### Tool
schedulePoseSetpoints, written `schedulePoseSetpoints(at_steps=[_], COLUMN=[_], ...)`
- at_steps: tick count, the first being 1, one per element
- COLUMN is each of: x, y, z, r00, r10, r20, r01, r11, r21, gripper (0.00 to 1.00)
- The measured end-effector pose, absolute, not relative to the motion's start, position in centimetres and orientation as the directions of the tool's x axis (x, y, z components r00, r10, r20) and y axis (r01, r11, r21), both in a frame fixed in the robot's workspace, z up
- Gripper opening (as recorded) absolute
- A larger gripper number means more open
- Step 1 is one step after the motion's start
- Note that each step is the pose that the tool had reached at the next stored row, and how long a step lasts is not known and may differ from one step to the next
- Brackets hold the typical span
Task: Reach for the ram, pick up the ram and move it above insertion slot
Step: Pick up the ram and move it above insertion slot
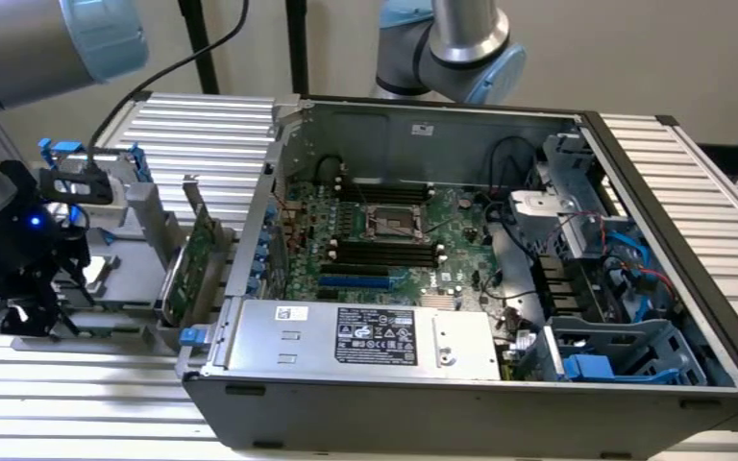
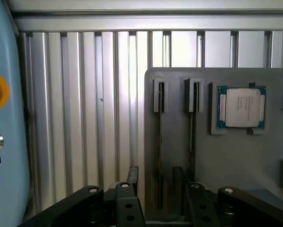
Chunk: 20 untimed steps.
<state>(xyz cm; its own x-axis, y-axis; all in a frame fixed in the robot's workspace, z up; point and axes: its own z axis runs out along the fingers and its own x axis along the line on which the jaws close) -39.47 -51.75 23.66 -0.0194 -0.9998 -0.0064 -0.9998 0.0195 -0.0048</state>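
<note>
Next, my gripper grabs the nearer ram by the bare middle of its upper edge (image 2: 160, 187), since the holder's slotted post (image 2: 160, 96) encloses the ram's end.
In the wrist view, two thin rams stand on edge in the slots of a grey holder (image 2: 255, 161). They look like dark narrow lines; the nearer ram (image 2: 160, 142) runs down between my black fingertips (image 2: 133, 176). My gripper (image 2: 155, 182) is open just above that stick, with a jaw on either side and not touching it. The second ram (image 2: 191, 137) stands one slot over. In the exterior view my gripper (image 1: 20, 305) hangs over the holder at the exterior view's left, outside the open computer case. The black insertion slots (image 1: 376, 253) lie on the motherboard beside the processor socket.
A processor chip (image 2: 241, 108) sits in a pocket of the holder. A broad green expansion card (image 1: 197, 264) stands upright in the holder, at its edge next to the case. A light blue pendant with a red button (image 2: 2, 142) lies on the ribbed aluminium table (image 2: 84, 118). A second arm (image 1: 465, 48) stands behind the case.
</note>
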Motion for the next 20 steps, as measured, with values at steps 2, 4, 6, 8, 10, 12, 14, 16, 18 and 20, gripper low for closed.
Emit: schedulePoseSetpoints(at_steps=[2, 4, 6, 8, 10, 12, 14, 16, 18, 20], x=[-39.5, -39.5, -39.5, -39.5, -39.5, -39.5, -39.5, -39.5, -39.5, -39.5], y=[-51.8, -51.8, -51.8, -51.8, -51.8, -51.8, -51.8, -51.8, -51.8, -51.8], z=[23.3, 22.9, 22.6, 22.2, 21.8, 21.5, 21.2, 21.0, 21.0, 20.9], r00=[-0.019, -0.018, -0.018, -0.018, -0.018, -0.018, -0.017, -0.017, -0.016, -0.015], r10=[-1.0, -1.0, -1.0, -1.0, -1.0, -1.0, -1.0, -1.0, -1.0, -1.0], r20=[-0.007, -0.008, -0.009, -0.01, -0.01, -0.011, -0.013, -0.014, -0.014, -0.014], r01=[-1.0, -1.0, -1.0, -1.0, -1.0, -1.0, -1.0, -1.0, -1.0, -1.0], r11=[0.019, 0.018, 0.018, 0.018, 0.018, 0.018, 0.018, 0.017, 0.016, 0.015], r21=[-0.005, -0.005, -0.005, -0.005, -0.005, -0.006, -0.006, -0.006, -0.006, -0.006], gripper=[0.42, 0.42, 0.42, 0.42, 0.42, 0.42, 0.42, 0.42, 0.42, 0.42])
